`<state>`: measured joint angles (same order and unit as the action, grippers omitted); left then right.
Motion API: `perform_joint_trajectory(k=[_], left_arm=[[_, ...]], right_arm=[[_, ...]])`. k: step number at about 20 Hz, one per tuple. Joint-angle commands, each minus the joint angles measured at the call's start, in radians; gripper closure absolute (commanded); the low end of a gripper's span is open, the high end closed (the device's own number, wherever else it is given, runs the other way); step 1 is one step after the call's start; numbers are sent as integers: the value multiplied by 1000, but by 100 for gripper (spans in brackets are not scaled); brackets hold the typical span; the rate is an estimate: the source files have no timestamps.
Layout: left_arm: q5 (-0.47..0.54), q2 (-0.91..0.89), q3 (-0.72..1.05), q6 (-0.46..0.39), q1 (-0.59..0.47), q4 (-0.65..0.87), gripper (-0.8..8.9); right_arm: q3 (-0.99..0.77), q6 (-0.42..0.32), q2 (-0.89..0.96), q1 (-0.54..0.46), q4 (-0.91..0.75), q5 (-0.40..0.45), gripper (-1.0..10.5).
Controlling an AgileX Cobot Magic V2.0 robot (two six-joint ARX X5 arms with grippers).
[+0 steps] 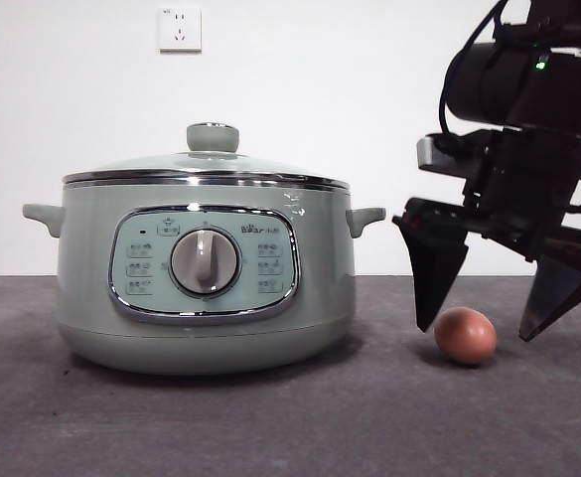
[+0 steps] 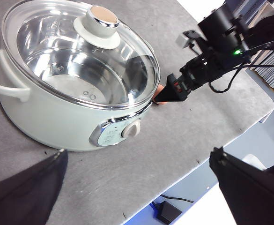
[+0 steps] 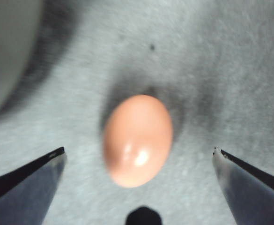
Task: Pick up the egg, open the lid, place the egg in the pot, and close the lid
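Observation:
My right gripper grips the egg by the opposite sides of its middle [image 1: 466,336] next, since the brown egg slopes away toward its rounded ends.
The brown egg [image 1: 465,335] [image 3: 137,139] lies on the grey table just right of the sage-green pot [image 1: 206,288] [image 2: 57,117]. The glass lid [image 1: 207,171] [image 2: 76,51] with its green knob [image 1: 213,136] sits closed on the pot. My right gripper [image 1: 477,329] [image 3: 138,150] is open and hangs low over the egg, one black jaw on each side, not touching it. In the left wrist view that right gripper [image 2: 174,91] hides most of the egg [image 2: 159,92]. High above the table, on the pot's dial side, my left gripper [image 2: 137,152] is open and empty.
A white wall with a socket [image 1: 179,28] stands behind the table. The table's edge [image 2: 207,157] runs close in front of the pot, with a black box and cable [image 2: 167,212] on the floor beyond it.

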<state>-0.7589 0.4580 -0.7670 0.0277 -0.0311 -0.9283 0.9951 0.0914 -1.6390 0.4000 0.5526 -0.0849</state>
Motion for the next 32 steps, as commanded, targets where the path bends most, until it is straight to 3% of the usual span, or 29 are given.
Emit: perform_joint_trajectory(k=[1,3,5,14,21,27,32], left_arm=[[-2,0,-3,2,-1,8,217],[-1,0,-3,2,-1,8,217],[-1,0,-3,2,-1,8,217],[-1,0,-2,2,-1,19,217],[-2,0,-3,2,-1,18,217],[41,10,-3,37,-1,60,216],[50,122,-32,58,0,137,216]], right_arm=[[1,10,-10,3,-21,10,448],[1,17,-11,3,-29,10,456],[1,17,-14,3,-31,9,540],[1,47,-37,3,-47,5,609],[1,50,-42,2,-47,-47,962],[1,38,-1,-2,-42,-39,963],[1,-16,204,-1,53,-39,963]])
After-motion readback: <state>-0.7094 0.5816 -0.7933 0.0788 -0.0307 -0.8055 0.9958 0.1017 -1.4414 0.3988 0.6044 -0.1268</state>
